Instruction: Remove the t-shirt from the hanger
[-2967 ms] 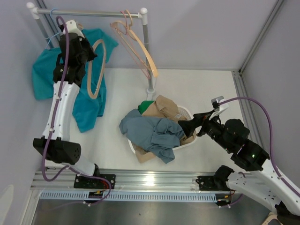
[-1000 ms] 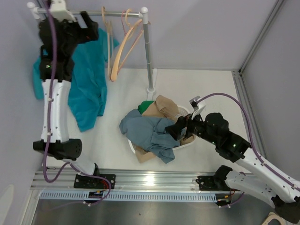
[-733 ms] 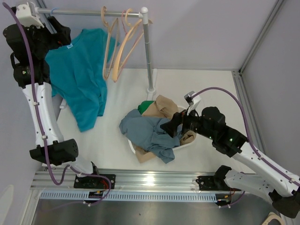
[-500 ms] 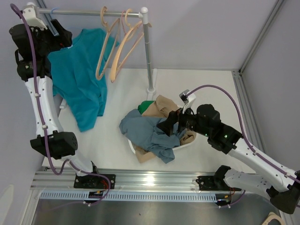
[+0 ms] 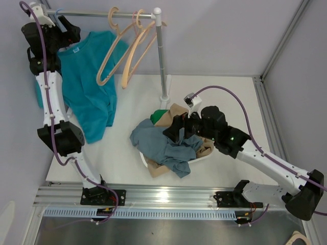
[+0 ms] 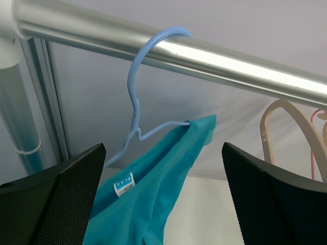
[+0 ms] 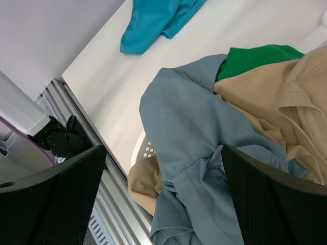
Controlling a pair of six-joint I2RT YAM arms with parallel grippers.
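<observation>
Next, my left gripper takes hold of the blue hanger at its neck just below the hook (image 6: 136,113), leaving the hook and t-shirt free for removal.
A teal t-shirt (image 5: 87,81) hangs from a thin blue hanger (image 6: 137,104) hooked over the metal rail (image 6: 214,56). One hanger arm runs into the collar, by the white label (image 6: 123,185). My left gripper (image 5: 69,31) is up at the rail's left end, facing the hook and collar. It is open, and the shirt (image 6: 148,199) lies beyond its fingers (image 6: 51,204), untouched. My right gripper (image 5: 171,131) hovers open over the laundry basket (image 5: 145,162), above a grey-blue garment (image 7: 204,153). Nothing is between its fingers (image 7: 276,204).
Two empty beige hangers (image 5: 122,56) swing on the rail beside the shirt. The rack's upright post (image 5: 162,56) stands behind the basket, which holds grey-blue, tan (image 7: 281,102) and green (image 7: 260,56) clothes. Walls close in at the left and back.
My left arm has swung back to the rail's left end. The teal shirt now hangs spread out. My right gripper has slid left over the basket. The beige hangers keep swinging.
</observation>
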